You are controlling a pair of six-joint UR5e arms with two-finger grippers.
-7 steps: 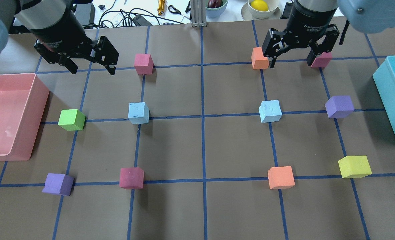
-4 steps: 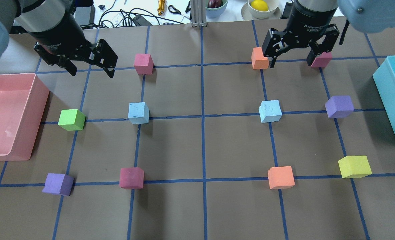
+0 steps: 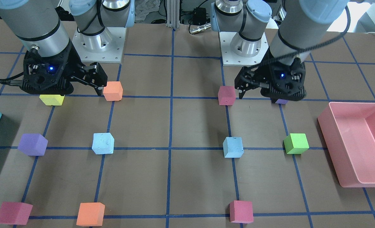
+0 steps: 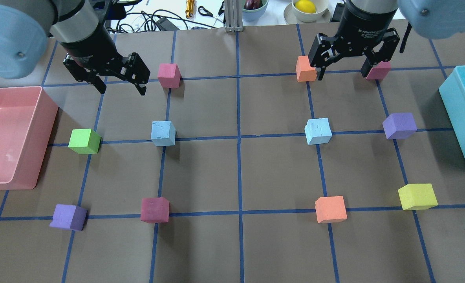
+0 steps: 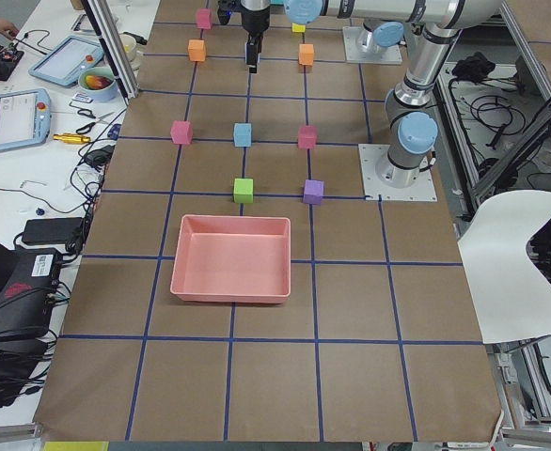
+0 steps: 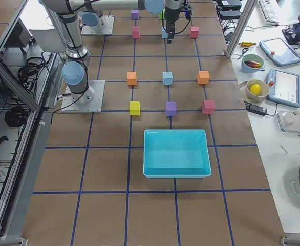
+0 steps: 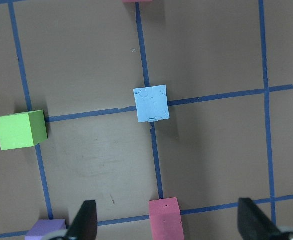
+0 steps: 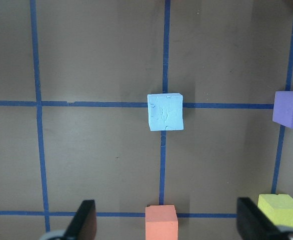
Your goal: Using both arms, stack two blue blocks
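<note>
The left gripper should next hold the blue block by its opposite sides, so that the block's bottom stays free to sit on the other blue block (image 3: 103, 143).
Two pale blue blocks sit on the brown table, one on the left (image 4: 163, 133) and one on the right (image 4: 318, 131), far apart on the same tape line. My left gripper (image 4: 121, 90) is open and empty, hovering beyond and to the left of the left blue block, which shows under it in the left wrist view (image 7: 151, 103). My right gripper (image 4: 341, 74) is open and empty, hovering beyond the right blue block, which shows in the right wrist view (image 8: 165, 111). Both blocks also show in the front view (image 3: 232, 147) (image 3: 103, 143).
A pink bin (image 4: 46, 118) stands at the left edge and a teal bin (image 4: 462, 114) at the right. A magenta cube (image 4: 169, 75) is just right of my left gripper. An orange cube (image 4: 305, 68) and a magenta cube (image 4: 378, 70) flank my right gripper. Green (image 4: 84, 141) and purple (image 4: 399, 125) cubes lie nearby.
My left gripper has moved down, still open. My right gripper and all the cubes have not moved.
</note>
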